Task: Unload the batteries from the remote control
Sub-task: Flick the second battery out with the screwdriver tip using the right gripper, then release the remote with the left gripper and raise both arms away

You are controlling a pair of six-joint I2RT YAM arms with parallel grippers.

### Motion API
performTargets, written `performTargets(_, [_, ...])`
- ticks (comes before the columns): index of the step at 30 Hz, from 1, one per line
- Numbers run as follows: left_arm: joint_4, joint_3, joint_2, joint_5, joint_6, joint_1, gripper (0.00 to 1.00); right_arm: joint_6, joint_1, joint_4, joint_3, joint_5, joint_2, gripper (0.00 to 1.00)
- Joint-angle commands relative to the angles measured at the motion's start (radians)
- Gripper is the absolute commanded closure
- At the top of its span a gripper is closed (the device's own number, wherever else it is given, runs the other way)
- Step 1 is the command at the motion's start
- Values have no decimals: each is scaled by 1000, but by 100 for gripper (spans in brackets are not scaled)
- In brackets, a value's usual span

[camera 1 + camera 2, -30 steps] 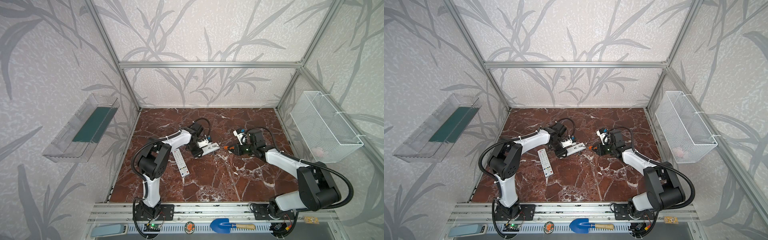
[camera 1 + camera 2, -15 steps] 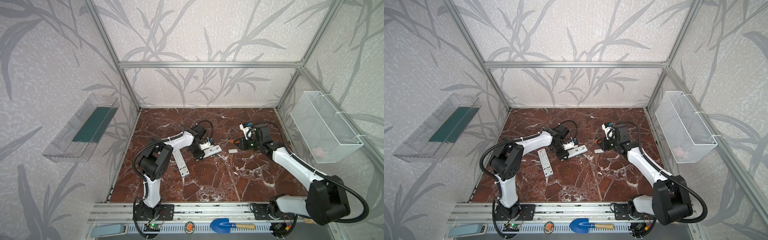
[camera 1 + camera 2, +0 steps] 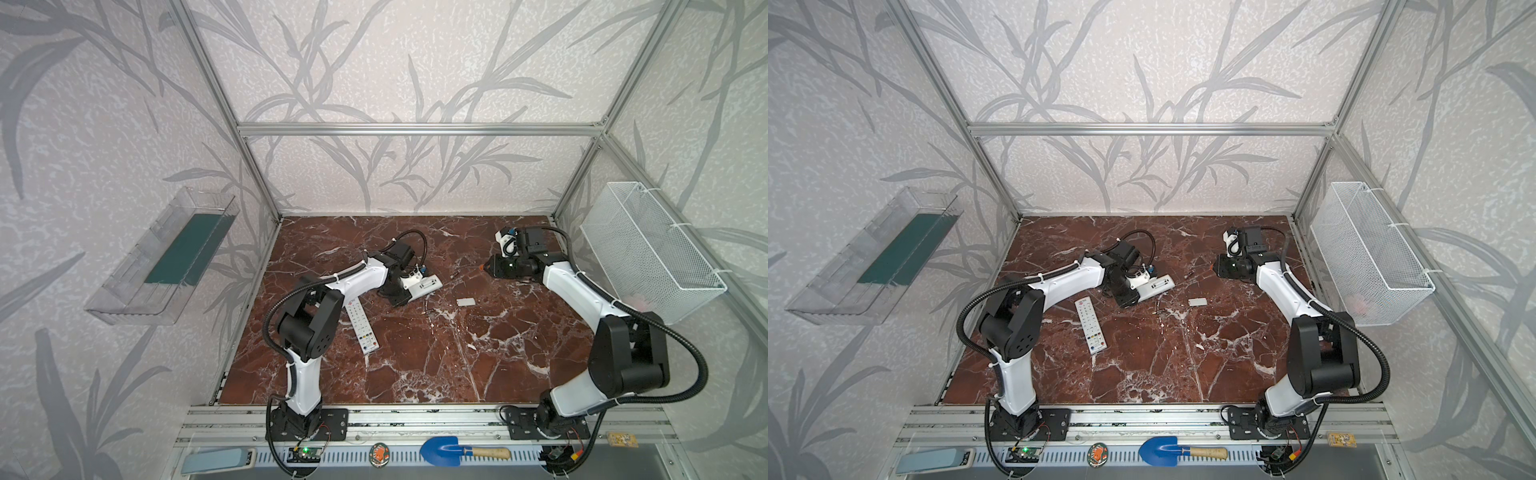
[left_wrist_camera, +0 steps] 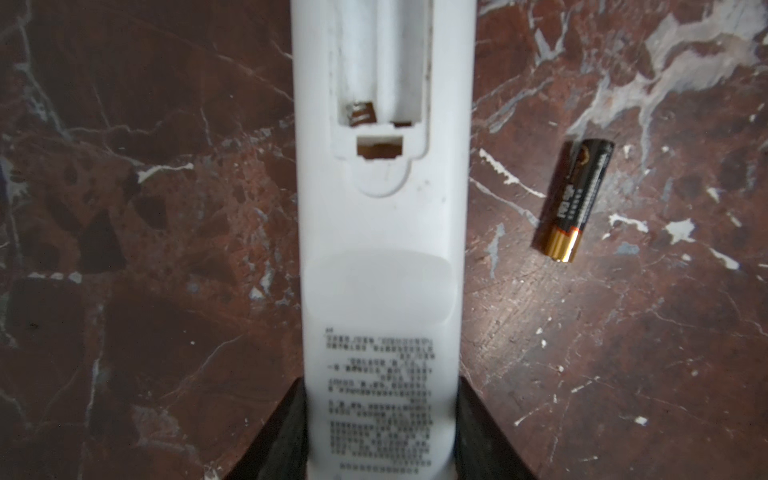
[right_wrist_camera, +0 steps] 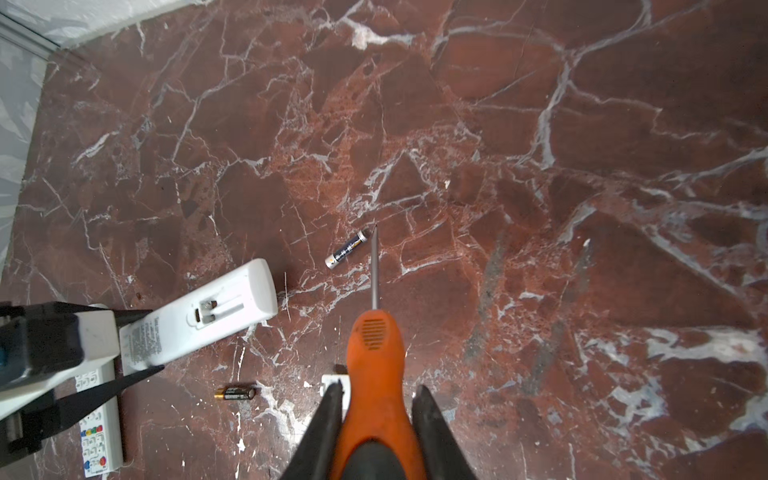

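Note:
My left gripper should open now, because the white remote control (image 4: pixel 382 257) is low over flat, empty marble with its back up, and it would land there.
My left gripper (image 4: pixel 380 386) is shut on the white remote control (image 4: pixel 382 257), which lies back-up with its battery compartment open and bare. In both top views this remote (image 3: pixel 420 286) (image 3: pixel 1153 286) sits near the centre. Two batteries lie loose on the marble: one (image 5: pixel 347 250) just past the screwdriver's tip, another (image 5: pixel 235 392) beside the remote, also in the left wrist view (image 4: pixel 573 201). My right gripper (image 5: pixel 378 392) is shut on an orange-handled screwdriver (image 5: pixel 376 345), apart from the remote at the back right (image 3: pixel 489 268).
A small flat white cover (image 3: pixel 464 302) (image 3: pixel 1197 302) lies right of the held remote. A second remote (image 3: pixel 361 328) lies buttons-up near the left arm. A white wire basket (image 3: pixel 648 249) hangs on the right wall, a clear tray (image 3: pixel 166 257) on the left.
My right gripper has drawn back from the remote toward the back right with the screwdriver. The white cover now lies on the marble. The left gripper still holds the remote, barely shifted.

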Motion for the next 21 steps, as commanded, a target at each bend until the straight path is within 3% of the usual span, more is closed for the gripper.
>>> performTargets(1, [-13, 5, -1, -8, 7, 5, 54, 5, 4, 3, -3, -33, 13, 100])
performTargets(7, [-3, -22, -17, 7, 15, 5, 45, 3, 4, 13, -21, -34, 9, 100])
performTargets(21, [-2, -11, -32, -2, -22, 7, 34, 18, 4, -36, 1, -55, -40, 100])
